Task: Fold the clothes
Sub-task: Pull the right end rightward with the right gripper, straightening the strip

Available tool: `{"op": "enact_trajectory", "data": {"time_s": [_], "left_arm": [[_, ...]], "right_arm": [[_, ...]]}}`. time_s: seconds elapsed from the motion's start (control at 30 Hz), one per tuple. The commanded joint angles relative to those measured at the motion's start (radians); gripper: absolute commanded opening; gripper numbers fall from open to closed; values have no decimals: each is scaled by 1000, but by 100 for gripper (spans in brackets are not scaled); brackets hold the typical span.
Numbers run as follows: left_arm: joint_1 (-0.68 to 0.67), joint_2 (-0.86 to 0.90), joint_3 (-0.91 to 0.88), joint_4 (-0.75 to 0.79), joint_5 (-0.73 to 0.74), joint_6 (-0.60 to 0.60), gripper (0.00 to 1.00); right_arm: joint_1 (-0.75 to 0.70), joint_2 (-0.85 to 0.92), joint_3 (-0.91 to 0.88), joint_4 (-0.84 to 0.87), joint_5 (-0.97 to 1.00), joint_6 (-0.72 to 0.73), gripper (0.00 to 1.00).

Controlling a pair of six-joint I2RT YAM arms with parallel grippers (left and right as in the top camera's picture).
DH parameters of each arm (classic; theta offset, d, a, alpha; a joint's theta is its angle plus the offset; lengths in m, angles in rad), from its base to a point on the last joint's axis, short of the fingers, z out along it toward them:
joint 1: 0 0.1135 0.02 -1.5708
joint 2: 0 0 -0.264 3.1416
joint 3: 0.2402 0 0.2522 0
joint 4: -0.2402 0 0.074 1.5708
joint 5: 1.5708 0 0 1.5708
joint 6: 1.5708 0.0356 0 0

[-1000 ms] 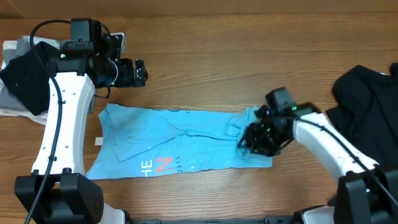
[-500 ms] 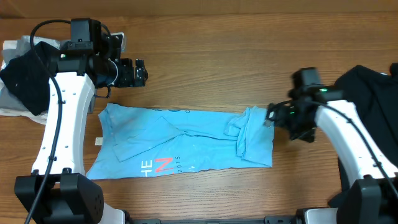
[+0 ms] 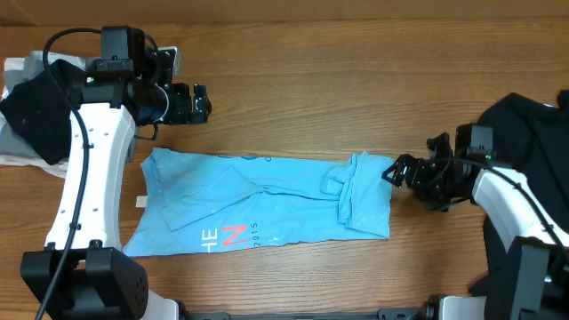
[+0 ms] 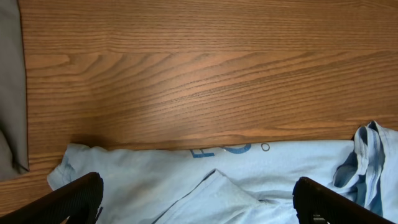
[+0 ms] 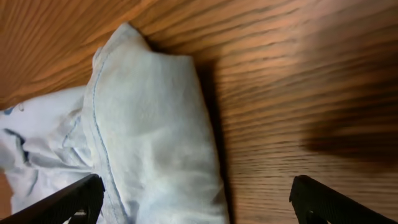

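Observation:
The light blue T-shirt should be grabbed next by my right gripper at the outer folded edge of its bunched strip (image 3: 360, 191), to fold that edge inward over the T-shirt.
The light blue T-shirt (image 3: 258, 204) lies flat along the front of the table, with coral-red and white lettering (image 3: 227, 236) facing up. Its right end is folded back into a bunched strip (image 3: 360, 191). My right gripper (image 3: 394, 172) is open just right of that folded edge and holds nothing. In the right wrist view the fold (image 5: 155, 124) lies below the open right gripper (image 5: 199, 199). My left gripper (image 3: 201, 102) hovers open behind the shirt's left part. In the left wrist view the shirt's upper edge (image 4: 249, 180) shows between the wide-apart jaws of the left gripper (image 4: 199, 202). A black garment (image 3: 533, 151) is heaped at the right.
At the far left a dark cloth (image 3: 36, 107) rests on a pale grey pile (image 3: 18, 151), which shows as a grey edge (image 4: 9, 93) in the left wrist view. A small white tag (image 3: 140, 202) lies by the shirt's left side. Bare wooden table (image 3: 338, 80) stretches behind the shirt.
My right gripper has let go of the shirt's folded right end, opened wide and drawn back to the right. The fold stays where it was laid. The left arm has not moved.

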Motion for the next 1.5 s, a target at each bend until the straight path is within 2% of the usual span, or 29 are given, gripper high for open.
{"op": "enact_trajectory", "data": {"time_s": [0.0,0.23,0.43,0.73,0.8,0.9,0.97,1.03,1.27,1.47], "left_arm": [[-2,9,-6,3,-2,19,100],[-2,9,-6,4,-3,19,100],[-2,9,-6,3,-3,19,100],[-2,9,-6,12,-2,19,100],[-2,9,-6,11,-2,19,100],[-2,9,-6,11,-2,19,100],[-2,9,-6,11,-2,19,100],[-2,9,-6,11,-2,19,100],[-2,9,-6,10,-3,19,100],[-2,9,-6,11,-3,19,100]], "right_arm": [[-6,-11,-32,31,-99,-16,99],[8,13,-119,105,-171,15,93],[10,28,-196,174,-190,95,82],[31,29,-238,259,-237,123,78],[45,29,-238,265,-238,123,68],[63,29,-238,286,-237,128,47],[66,29,-238,298,-233,151,24],[65,29,-238,310,-221,156,6],[61,29,-212,290,-94,198,4],[61,29,-68,93,125,198,4]]}}
